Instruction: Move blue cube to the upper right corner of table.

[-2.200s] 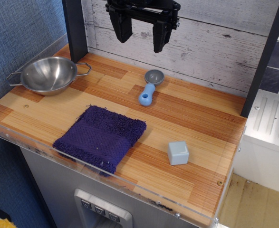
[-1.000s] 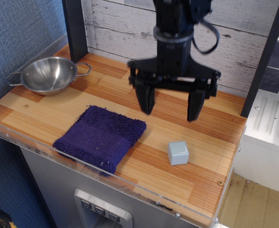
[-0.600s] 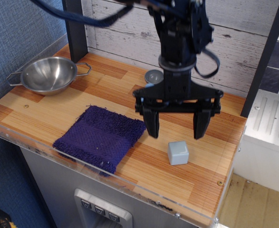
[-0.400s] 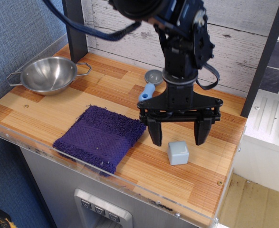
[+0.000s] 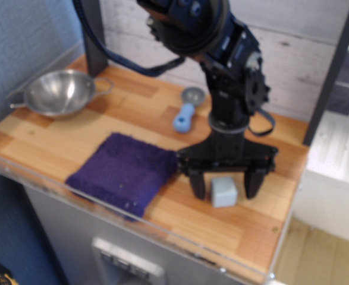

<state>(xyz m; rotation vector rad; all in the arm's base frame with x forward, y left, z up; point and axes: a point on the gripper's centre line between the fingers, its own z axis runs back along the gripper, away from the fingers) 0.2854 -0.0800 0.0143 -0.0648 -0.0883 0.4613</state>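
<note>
I need to move the cube to the table corner by the dark post, so my gripper should grab the opposite sides of the blue cube point(image 5: 224, 192) next.
The blue cube point(image 5: 224, 192) is a small pale grey-blue block on the wooden table point(image 5: 67, 135), near the front right. My gripper point(image 5: 225, 187) is open and lowered around it, one black finger point(image 5: 198, 184) on the cube's left and the other on its right, with a small gap each side. The black arm rises behind it toward the back wall. The frame is slightly blurred.
A dark blue-purple towel point(image 5: 123, 172) lies just left of the gripper. A blue-handled scoop with a grey bowl point(image 5: 187, 109) lies behind it. A steel bowl point(image 5: 59, 92) sits at the back left. A dark post point(image 5: 330, 70) stands at the back right corner.
My gripper came down from high at the back wall, moved forward and right, and now straddles the cube with its fingers still open. The cube has not moved.
</note>
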